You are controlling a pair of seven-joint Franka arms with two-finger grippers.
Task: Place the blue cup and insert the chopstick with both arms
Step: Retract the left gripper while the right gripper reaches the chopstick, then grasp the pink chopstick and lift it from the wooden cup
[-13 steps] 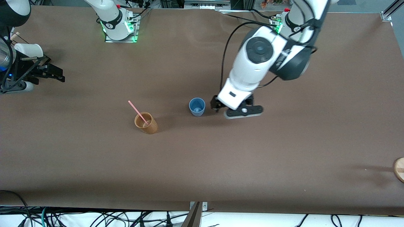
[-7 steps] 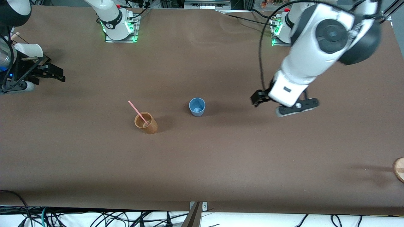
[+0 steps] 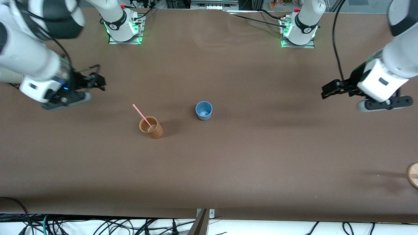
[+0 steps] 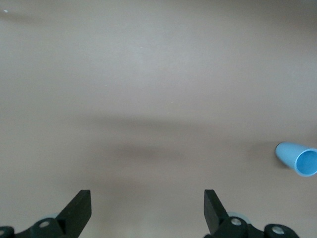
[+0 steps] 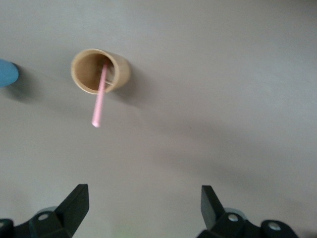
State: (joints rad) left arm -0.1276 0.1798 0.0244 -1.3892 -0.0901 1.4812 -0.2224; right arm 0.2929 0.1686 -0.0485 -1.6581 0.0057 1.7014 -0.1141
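Note:
The pink chopstick (image 3: 143, 116) needs to go into the blue cup (image 3: 204, 110), so next my right gripper should grab the chopstick by its end that sticks out of the tan cup.
The blue cup (image 3: 204, 110) stands upright near the table's middle; it also shows in the left wrist view (image 4: 298, 159) and at the edge of the right wrist view (image 5: 7, 73). The pink chopstick (image 3: 143, 116) leans in a tan cup (image 3: 151, 127), also seen in the right wrist view, chopstick (image 5: 99, 98) in tan cup (image 5: 99, 71). My left gripper (image 3: 328, 90) is open and empty over bare table toward the left arm's end. My right gripper (image 3: 97, 81) is open and empty over bare table toward the right arm's end.
A round wooden object (image 3: 413, 175) lies at the table's edge toward the left arm's end, nearer the front camera. Cables hang below the table's front edge.
My left gripper has pulled away from beside the blue cup toward the left arm's end. My right arm has swung in from the table's edge toward the tan cup. The cups have not moved.

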